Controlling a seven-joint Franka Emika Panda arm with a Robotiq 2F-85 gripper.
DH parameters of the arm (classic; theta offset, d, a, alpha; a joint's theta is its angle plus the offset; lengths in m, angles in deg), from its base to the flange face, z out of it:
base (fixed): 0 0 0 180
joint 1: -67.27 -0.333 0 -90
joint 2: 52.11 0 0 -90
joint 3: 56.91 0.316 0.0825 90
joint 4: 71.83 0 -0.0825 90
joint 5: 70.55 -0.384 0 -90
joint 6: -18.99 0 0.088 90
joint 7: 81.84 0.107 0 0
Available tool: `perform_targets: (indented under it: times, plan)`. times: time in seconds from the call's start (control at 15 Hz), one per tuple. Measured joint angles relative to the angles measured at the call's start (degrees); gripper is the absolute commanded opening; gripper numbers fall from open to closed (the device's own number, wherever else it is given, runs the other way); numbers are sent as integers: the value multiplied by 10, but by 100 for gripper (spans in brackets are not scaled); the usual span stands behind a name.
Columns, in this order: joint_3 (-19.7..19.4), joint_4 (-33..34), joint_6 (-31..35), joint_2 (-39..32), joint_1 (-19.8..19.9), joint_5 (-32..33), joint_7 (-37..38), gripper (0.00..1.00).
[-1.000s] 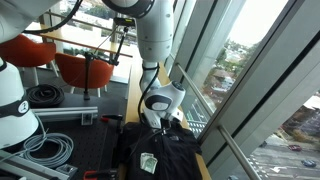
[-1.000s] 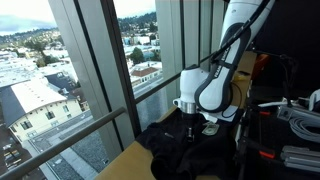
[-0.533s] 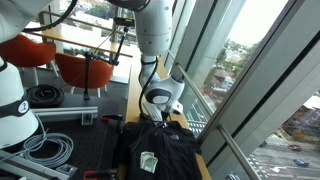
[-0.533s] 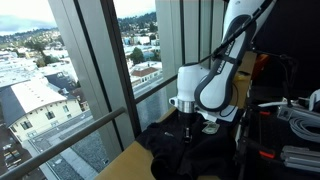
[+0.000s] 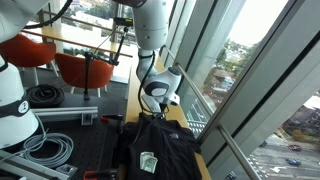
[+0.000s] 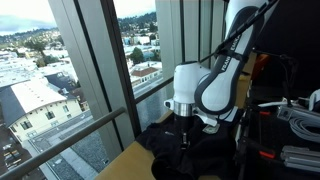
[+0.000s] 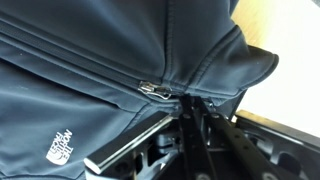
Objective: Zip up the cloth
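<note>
Black cloth still extends past my gripper's fingers, beyond the slider. My gripper needs to keep holding the zipper pull and move it about 11 cm toward the cloth's edge (image 7: 242, 96) before letting go.
The cloth is a black jacket (image 5: 160, 148) lying on the table, with a pale patch (image 5: 148, 161) on its front. It also shows in an exterior view (image 6: 200, 157) and fills the wrist view (image 7: 90, 50), where a white logo (image 7: 60, 147) is visible. My gripper (image 5: 158, 117) points down onto the jacket's upper part, also seen in an exterior view (image 6: 183, 135). In the wrist view the fingers (image 7: 192, 103) are pressed together right beside the metal zipper slider (image 7: 155, 90), apparently on its pull tab. The zipper line runs left from the slider.
The wooden table (image 6: 128, 165) stands against tall window frames (image 5: 205, 60). A black mat (image 5: 95, 145) lies beside the jacket. Orange chairs (image 5: 75, 68), cable coils (image 5: 50, 148) and a white machine (image 5: 12, 110) stand on the room side. More cables and gear (image 6: 295, 115) lie behind the arm.
The gripper has moved a little along the jacket towards its collar end, staying down on the fabric. The jacket top has shifted slightly with it.
</note>
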Motion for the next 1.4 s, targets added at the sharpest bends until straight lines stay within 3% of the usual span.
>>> perform_targets:
  times: [1.4]
  plan:
    - [54, 54, 0, -37, -3, 0, 0, 2]
